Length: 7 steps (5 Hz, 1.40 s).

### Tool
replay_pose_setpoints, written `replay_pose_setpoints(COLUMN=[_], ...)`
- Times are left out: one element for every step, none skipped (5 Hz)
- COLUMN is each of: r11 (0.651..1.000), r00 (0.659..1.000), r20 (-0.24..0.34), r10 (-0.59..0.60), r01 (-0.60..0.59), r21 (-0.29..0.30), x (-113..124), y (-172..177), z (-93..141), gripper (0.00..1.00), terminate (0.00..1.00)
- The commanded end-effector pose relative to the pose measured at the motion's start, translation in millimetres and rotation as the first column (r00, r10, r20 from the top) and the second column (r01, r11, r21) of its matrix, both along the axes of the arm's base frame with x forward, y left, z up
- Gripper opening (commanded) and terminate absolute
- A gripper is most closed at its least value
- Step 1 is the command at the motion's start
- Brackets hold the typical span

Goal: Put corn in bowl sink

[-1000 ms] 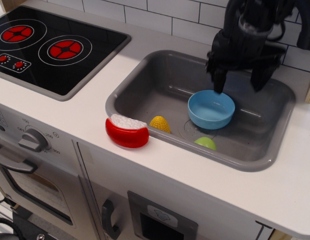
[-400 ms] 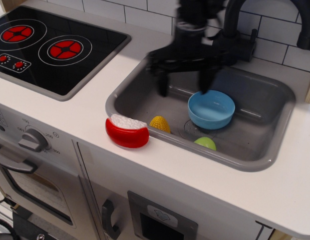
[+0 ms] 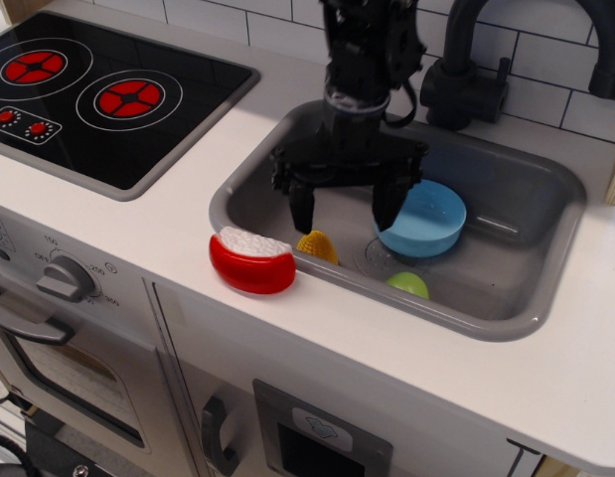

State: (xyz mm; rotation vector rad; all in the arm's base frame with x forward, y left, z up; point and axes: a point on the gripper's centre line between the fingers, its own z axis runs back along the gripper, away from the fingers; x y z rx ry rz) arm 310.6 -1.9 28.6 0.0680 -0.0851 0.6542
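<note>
My gripper needs to put the corn in the blue bowl, so it should grab the yellow corn's upper part (image 3: 315, 239) next.
The yellow bumpy corn (image 3: 318, 246) lies on the floor of the grey sink (image 3: 545, 298), against its near wall. The light-blue bowl (image 3: 426, 221) stands in the sink to the right of the corn, partly hidden by my right finger. My black gripper (image 3: 343, 217) is open and empty, low in the sink. Its left fingertip (image 3: 302, 219) is just above the corn. Its right fingertip (image 3: 384, 214) is at the bowl's left rim; I cannot tell if it touches.
A lime-green rounded toy (image 3: 408, 285) lies in the sink near its front wall. A red half-round toy with a white top (image 3: 251, 262) sits on the counter at the sink's front left corner. The black faucet (image 3: 456, 70) stands behind the sink. A stove top (image 3: 108, 94) is at the left.
My gripper has moved left from above the bowl and come down into the sink, over the corn. The bowl has not moved. The corn has not moved.
</note>
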Motion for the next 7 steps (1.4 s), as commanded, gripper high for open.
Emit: replay_pose_setpoints(r11=[0.998,0.996,0.995,0.992,0.992,0.988,0.989], r00=[0.996,0.995,0.994,0.992,0.992,0.989,0.989], r20=[0.066,0.056,0.057,0.049,0.048,0.015,-0.001], r10=[0.064,0.079,0.098,0.118,0.114,0.148,0.148], r01=[-0.065,-0.081,-0.099,-0.12,-0.117,-0.148,-0.148], r21=[0.01,0.022,0.021,0.032,0.056,0.041,0.025], x=[10,11,11,12,12,13,14], y=[10,17,23,25,25,25,24], z=[-7,-15,-16,-23,-32,-33,-31], gripper=[1.0,1.0,1.0,1.0,1.0,1.0,0.0], terminate=[0.0,0.0,0.0,0.0,0.0,0.0,0.0])
